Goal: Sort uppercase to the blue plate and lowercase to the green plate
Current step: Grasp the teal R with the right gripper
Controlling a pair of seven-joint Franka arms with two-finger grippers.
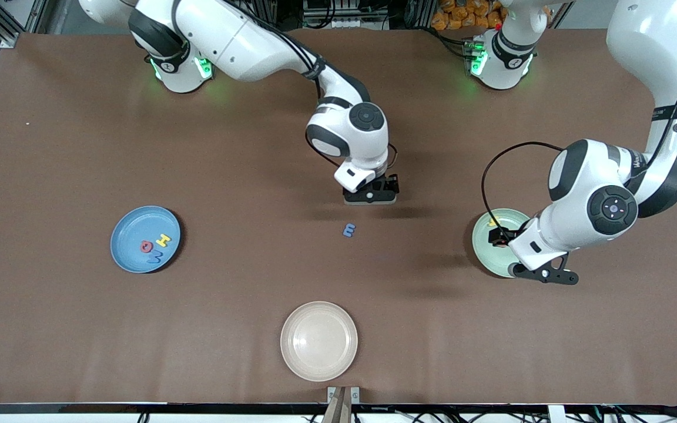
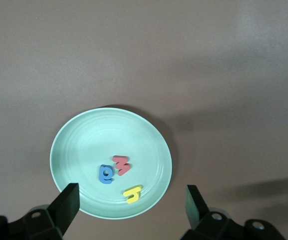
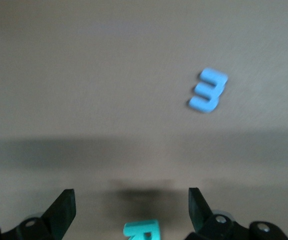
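Note:
My fingers are above the teal R (image 3: pixel 142 228), so my right gripper should move about 4 cm back toward my base and lower about 3 cm first, and close on the R only then.
The blue plate (image 1: pixel 131 232) holds three uppercase letters: a red Q (image 1: pixel 146 246), a yellow H (image 1: pixel 163 239) and a blue W (image 1: pixel 154 257). The green plate (image 2: pixel 84 145) (image 1: pixel 487 247) holds three lowercase letters: a blue a (image 2: pixel 106 173), a red m (image 2: pixel 121 165) and a yellow h (image 2: pixel 133 193) (image 1: pixel 493 222). My left gripper (image 2: pixel 131 196) (image 1: pixel 508 254) hangs open over that plate's rim, holding nothing. A blue m (image 1: pixel 348 230) (image 3: pixel 207 90) lies on the table mid-way between the plates. My right gripper (image 3: pixel 129 210) (image 1: pixel 369 197) is open over the table, with a teal R (image 3: pixel 143 231) below its fingers, touching neither. The front view hides the R.
A cream-white plate (image 1: pixel 319 341) sits near the table's front edge, nearer to the front camera than the blue m. The brown tabletop (image 1: pixel 244 176) stretches between the plates.

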